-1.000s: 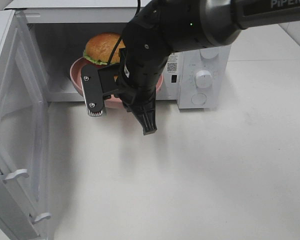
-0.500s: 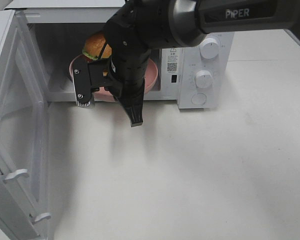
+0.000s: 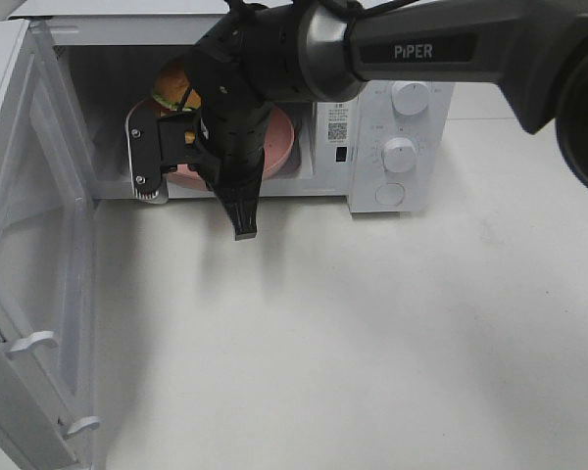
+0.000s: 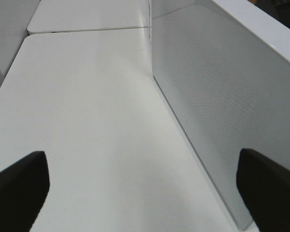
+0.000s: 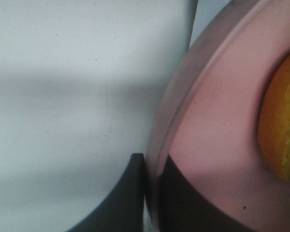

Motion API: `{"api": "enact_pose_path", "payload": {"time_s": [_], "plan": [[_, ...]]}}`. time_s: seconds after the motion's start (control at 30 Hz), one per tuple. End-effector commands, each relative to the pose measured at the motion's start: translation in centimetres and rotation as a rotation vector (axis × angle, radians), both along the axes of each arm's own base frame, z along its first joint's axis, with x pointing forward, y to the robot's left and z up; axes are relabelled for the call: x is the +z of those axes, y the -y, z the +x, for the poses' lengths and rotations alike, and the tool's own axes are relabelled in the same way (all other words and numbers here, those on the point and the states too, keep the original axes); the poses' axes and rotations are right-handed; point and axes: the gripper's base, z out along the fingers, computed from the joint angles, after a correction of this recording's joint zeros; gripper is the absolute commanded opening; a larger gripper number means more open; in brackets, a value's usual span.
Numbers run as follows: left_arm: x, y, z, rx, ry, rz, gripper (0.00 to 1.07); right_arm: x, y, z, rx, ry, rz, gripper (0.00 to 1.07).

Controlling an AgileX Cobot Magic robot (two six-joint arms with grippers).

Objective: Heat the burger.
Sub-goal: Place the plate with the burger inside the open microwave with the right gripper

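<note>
My right gripper needs to stay closed on the plate until the plate is farther in. The pink plate's lower edge hangs over the microwave's front sill.
The burger sits on a pink plate inside the open microwave, mostly hidden behind my right arm. In the right wrist view my right gripper is shut on the pink plate's rim, one finger on each side, and the golden bun shows at the picture's edge. My left gripper stands open over the bare white table with nothing between its dark fingertips, beside a white perforated panel. It does not appear in the exterior view.
The microwave door hangs wide open at the left, reaching toward the table's front. The control panel with its knobs is to the right of the cavity. White table lies in front.
My right arm has swung left across the microwave opening, carrying the pink plate and burger left with it. The left gripper's state is unchanged.
</note>
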Motion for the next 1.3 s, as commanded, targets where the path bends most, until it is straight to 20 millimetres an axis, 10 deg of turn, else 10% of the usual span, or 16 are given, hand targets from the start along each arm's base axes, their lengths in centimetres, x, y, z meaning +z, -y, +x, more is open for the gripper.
{"api": "enact_pose_path", "payload": {"time_s": [0.03,1.3], "plan": [[-0.1,0.0,-0.3,0.001,0.021,-0.004,0.98,1.4,-0.3,1.4,-0.025,0.074,0.065,0.00],[-0.1,0.0,-0.3,0.002,0.021,-0.002,0.98,-2.0,-1.4,6.1,-0.051,0.134,0.121,0.01]]}}
